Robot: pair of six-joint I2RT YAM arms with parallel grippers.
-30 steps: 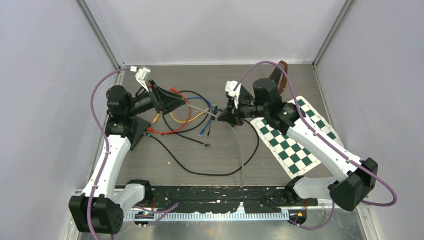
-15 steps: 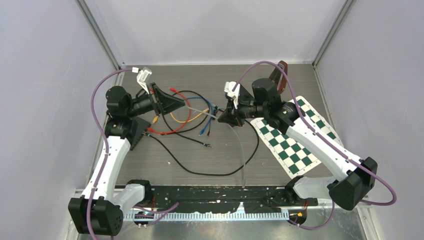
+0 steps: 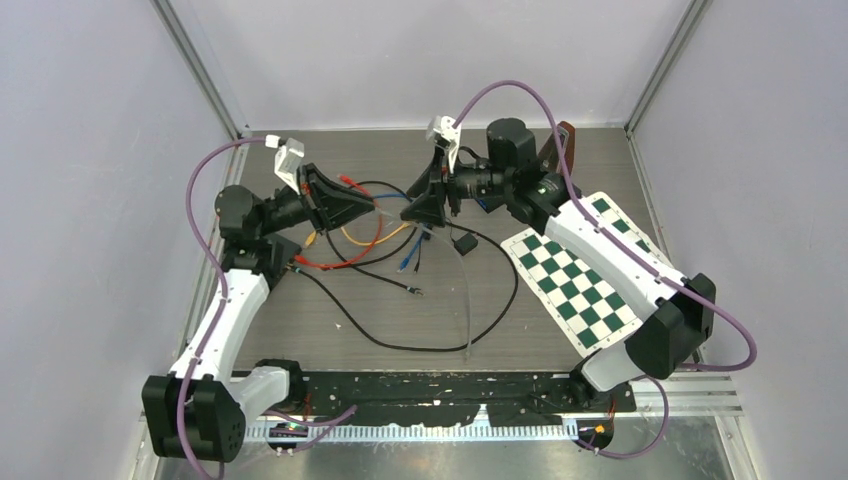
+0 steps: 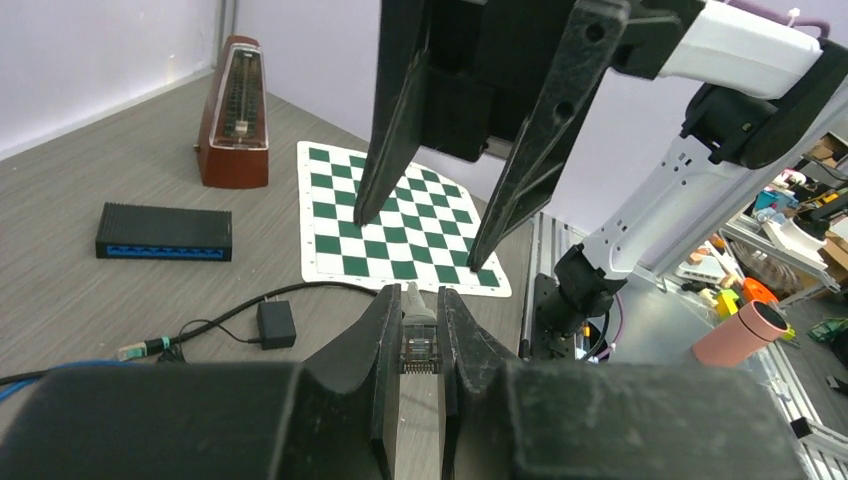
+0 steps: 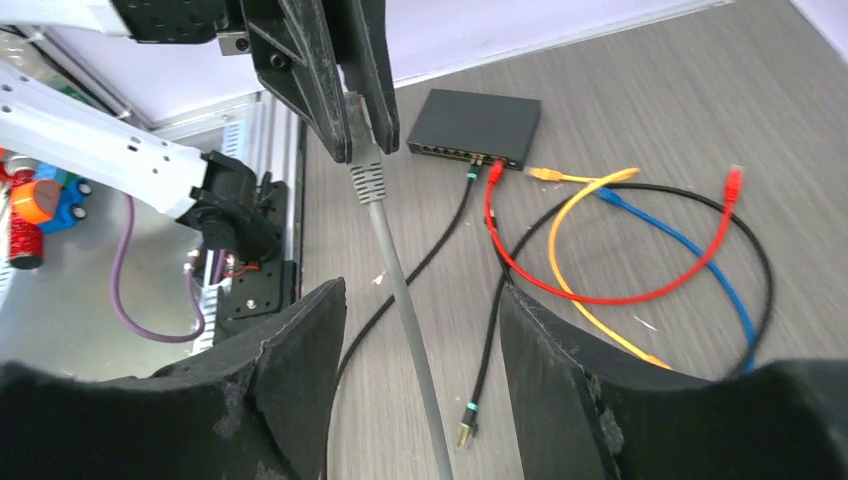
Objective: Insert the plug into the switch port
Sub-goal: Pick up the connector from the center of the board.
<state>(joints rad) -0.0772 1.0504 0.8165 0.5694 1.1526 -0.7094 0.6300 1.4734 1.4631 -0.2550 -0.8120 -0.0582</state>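
Observation:
Next, my right gripper grabs the plug by its ribbed grey boot on the cable side, which leaves the clear connector free to insert.
The plug, a clear connector on a grey cable, is pinched between the fingers of my left gripper, which is shut on it above the table. In the right wrist view the same left gripper holds the cable's grey boot. The black switch lies on the table behind it, with red and black cables in its ports. My right gripper is open; the grey cable runs between its fingers without touching them. In the top view the left gripper and the right gripper face each other closely.
Red, yellow, blue and black cables loop across the middle of the table. A small black adapter lies near the right gripper. A checkered mat lies to the right, a metronome and a black box with a blue front behind it.
My right gripper has opened, let go of the grey cable and swung left and back. My left gripper closed on the plug and now holds it alone.

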